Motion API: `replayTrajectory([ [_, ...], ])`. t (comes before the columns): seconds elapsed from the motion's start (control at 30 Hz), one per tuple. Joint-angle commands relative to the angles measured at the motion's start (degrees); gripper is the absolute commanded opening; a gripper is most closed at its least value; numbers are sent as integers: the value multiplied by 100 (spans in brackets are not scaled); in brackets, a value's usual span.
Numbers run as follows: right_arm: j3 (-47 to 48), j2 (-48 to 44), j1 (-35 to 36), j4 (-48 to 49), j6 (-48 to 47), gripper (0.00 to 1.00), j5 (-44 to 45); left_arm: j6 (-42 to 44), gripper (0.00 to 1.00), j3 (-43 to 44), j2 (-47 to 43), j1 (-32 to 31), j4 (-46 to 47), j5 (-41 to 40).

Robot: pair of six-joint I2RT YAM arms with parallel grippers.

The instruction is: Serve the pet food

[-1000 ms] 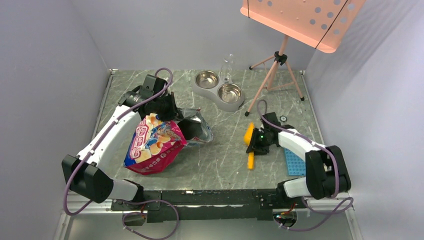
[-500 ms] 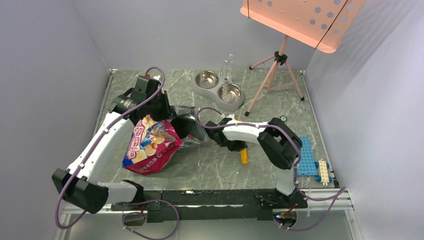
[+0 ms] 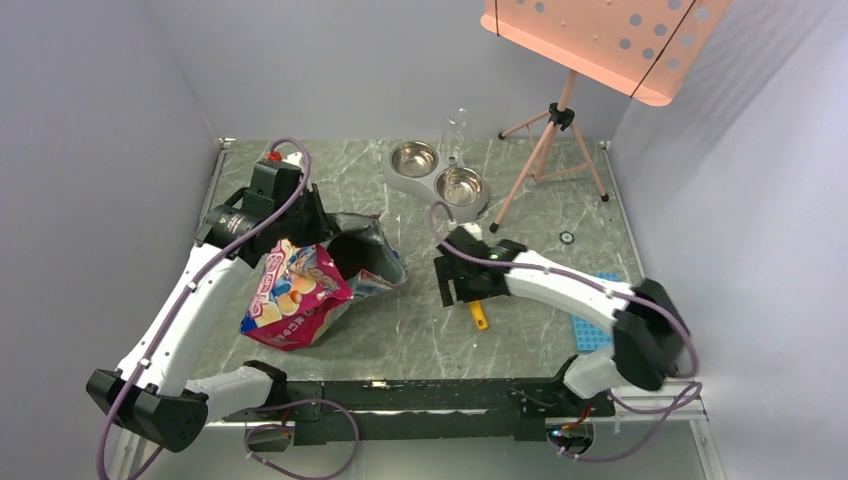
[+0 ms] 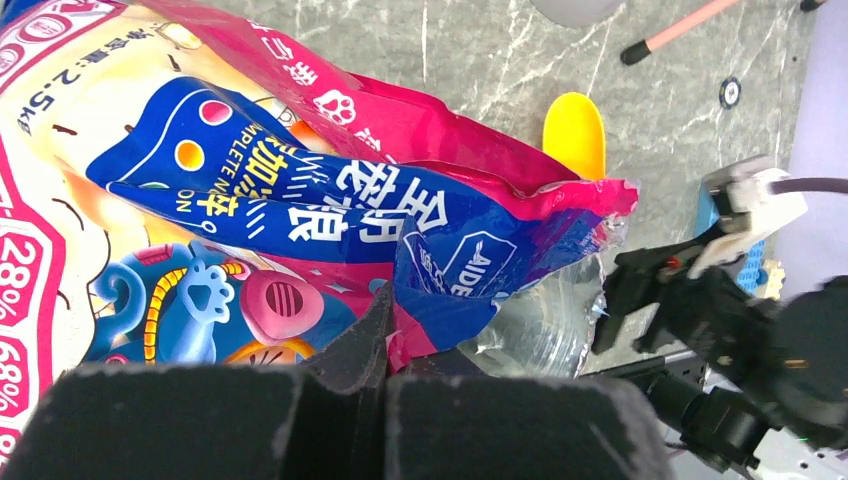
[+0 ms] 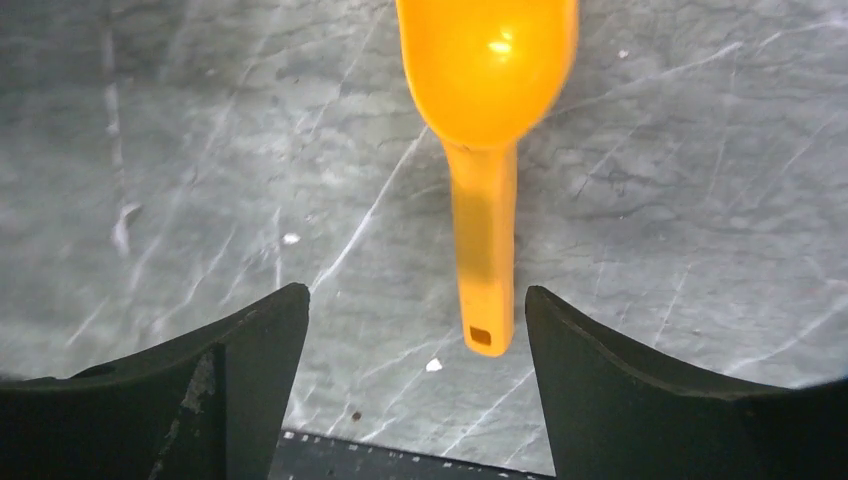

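The yellow scoop point(image 5: 487, 100) would stay on the marble table if I lifted my right gripper now, because my right gripper is wide open over the handle point(image 5: 485, 262).
The pink-and-blue printed bag point(image 3: 295, 295) lies left of centre with its silver mouth point(image 3: 368, 258) facing right. My left gripper point(image 3: 303, 228) is shut on the bag's upper edge point(image 4: 410, 330) and holds the mouth up. The pet food is hidden; the bag's inside only shows dark. The yellow scoop point(image 5: 487, 100) lies flat on the marble table, bowl away from my right gripper point(image 5: 415, 300). That gripper is open and hovers over the handle's end point(image 5: 483, 300), gripping nothing. In the top view only the scoop's handle point(image 3: 479, 317) shows below the right gripper point(image 3: 462, 285).
A grey double feeder with two steel bowls point(image 3: 437, 172) stands at the back centre, a clear bottle point(image 3: 455, 135) behind it. A pink tripod stand point(image 3: 552, 150) is at the back right. A blue studded plate point(image 3: 590, 325) lies under the right arm.
The right gripper has gone from narrowly closed to wide open above the scoop, which now lies free on the table. The left gripper has drawn the bag's edge slightly back and left.
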Motion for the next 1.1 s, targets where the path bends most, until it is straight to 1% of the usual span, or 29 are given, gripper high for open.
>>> replayTrajectory([
  [0.0,-1038,-1240,-737,1458,-473,84,-1879,-152,0,32,-268,-394,52,456],
  [0.1,-1847,-1709,-1633,2408,-726,84,-3063,-60,0,38,-278,-715,-36,326],
  [0.2,-2104,-1615,-1959,2935,-1071,84,-3762,141,0,119,-419,-980,-143,54],
  [0.3,-2106,-1275,-1969,3152,-1258,83,-3671,312,0,215,-542,-1226,-316,-345],
  [0.37,-2206,-1077,-1958,3410,-1319,79,-3418,359,0,213,-591,-1318,-351,-505],
  [0.4,-2295,-1021,-1907,3583,-1302,75,-3204,370,0,192,-610,-1335,-354,-523],
  [0.47,-2486,-1084,-1560,3866,-1209,70,-2206,381,0,140,-631,-1359,-354,-574],
  [0.53,-2544,-1212,-1030,4003,-1042,65,-1236,345,0,90,-604,-1372,-380,-652],
  [0.57,-2677,-1276,-675,4261,-897,63,-650,329,0,66,-574,-1378,-374,-644],
  [0.6,-2813,-1306,-462,4541,-722,63,-360,315,0,43,-551,-1378,-365,-640],
  [0.67,-3088,-1205,-159,5077,-521,63,-53,277,0,46,-474,-1379,-363,-636],
  [0.7,-3176,-1082,-10,5180,-343,62,274,258,0,78,-428,-1375,-378,-631],
  [0.77,-3311,-854,250,5308,-67,57,881,237,0,146,-331,-1373,-410,-598],
  [0.87,-3476,-715,749,5299,280,46,1933,212,0,239,-234,-1344,-498,-578],
  [0.9,-3547,-681,882,5374,334,44,2123,204,0,245,-222,-1325,-536,-564],
  [0.97,-3638,-548,1155,5550,444,44,2470,168,0,226,-210,-1261,-644,-547],
  [1.07,-3705,-88,1453,5925,650,44,2979,147,0,129,-246,-1139,-774,-514],
])
